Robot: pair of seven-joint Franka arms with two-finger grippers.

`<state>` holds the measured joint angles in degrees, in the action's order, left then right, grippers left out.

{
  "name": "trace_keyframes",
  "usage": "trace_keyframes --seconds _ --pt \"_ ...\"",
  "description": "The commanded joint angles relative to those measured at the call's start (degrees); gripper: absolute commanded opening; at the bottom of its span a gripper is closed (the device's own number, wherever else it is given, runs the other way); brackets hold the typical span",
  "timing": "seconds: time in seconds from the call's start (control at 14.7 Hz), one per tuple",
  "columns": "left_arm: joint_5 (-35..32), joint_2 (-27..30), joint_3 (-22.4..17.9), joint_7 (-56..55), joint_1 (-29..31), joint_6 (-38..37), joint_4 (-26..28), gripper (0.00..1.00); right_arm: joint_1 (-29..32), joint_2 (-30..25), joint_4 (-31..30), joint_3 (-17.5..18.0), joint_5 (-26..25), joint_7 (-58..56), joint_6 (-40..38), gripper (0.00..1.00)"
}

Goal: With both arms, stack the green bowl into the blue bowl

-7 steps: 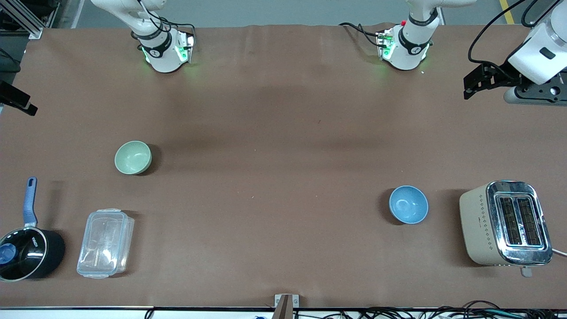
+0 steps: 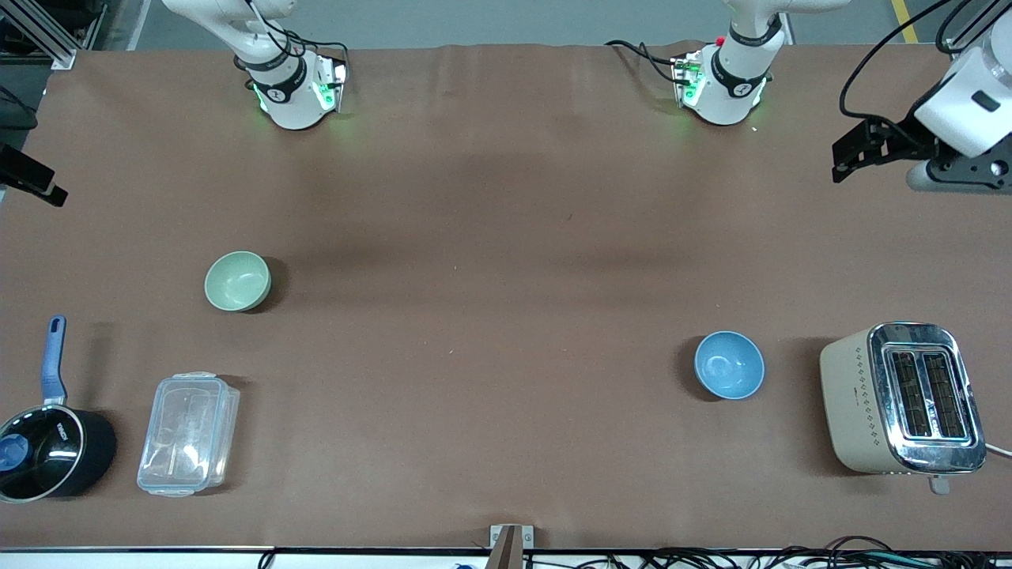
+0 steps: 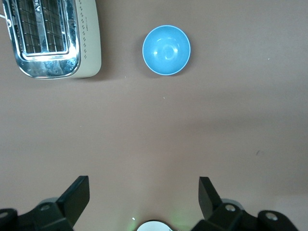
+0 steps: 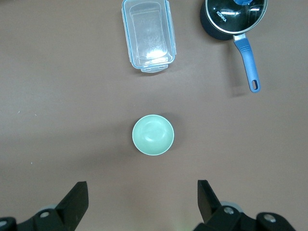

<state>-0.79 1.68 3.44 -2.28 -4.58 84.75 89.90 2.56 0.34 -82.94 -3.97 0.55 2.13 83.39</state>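
The green bowl has to be stacked into the blue bowl [image 2: 729,364], so my right gripper should grab the green bowl by its rim [image 2: 237,253] next.
The green bowl [image 2: 237,280] sits upright and empty on the brown table toward the right arm's end; it also shows in the right wrist view [image 4: 153,135]. The blue bowl [image 2: 729,364] sits upright and empty toward the left arm's end, beside the toaster; it also shows in the left wrist view [image 3: 166,50]. My left gripper [image 3: 144,192] is open and empty, high over the table near its own base. My right gripper [image 4: 143,195] is open and empty, high over the table, with the green bowl far below it. The bowls are far apart.
A cream and chrome toaster [image 2: 901,397] stands beside the blue bowl at the left arm's end. A clear lidded plastic box [image 2: 188,433] and a black saucepan with a blue handle [image 2: 47,442] lie nearer the front camera than the green bowl.
The left arm's hand has shifted slightly toward its end of the table. The bowls and the right arm have not moved.
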Motion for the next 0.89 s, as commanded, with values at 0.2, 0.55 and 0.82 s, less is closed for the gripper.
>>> trace_keyframes --seconds 0.2,0.55,0.82 --pt "-1.32 -15.28 -0.45 0.88 0.80 11.64 -2.10 1.00 -0.54 -0.43 -0.03 -0.24 0.24 0.86 -2.36 1.00" --pt "-3.25 -26.53 -0.36 0.79 1.23 26.22 1.32 1.00 -0.45 -3.05 -17.90 -0.24 -0.64 0.25 11.74 1.00" --pt "-3.25 -34.09 -0.36 0.88 2.29 35.82 2.12 0.97 -0.19 -4.74 -41.55 -0.42 -2.56 -0.54 36.95 1.00"
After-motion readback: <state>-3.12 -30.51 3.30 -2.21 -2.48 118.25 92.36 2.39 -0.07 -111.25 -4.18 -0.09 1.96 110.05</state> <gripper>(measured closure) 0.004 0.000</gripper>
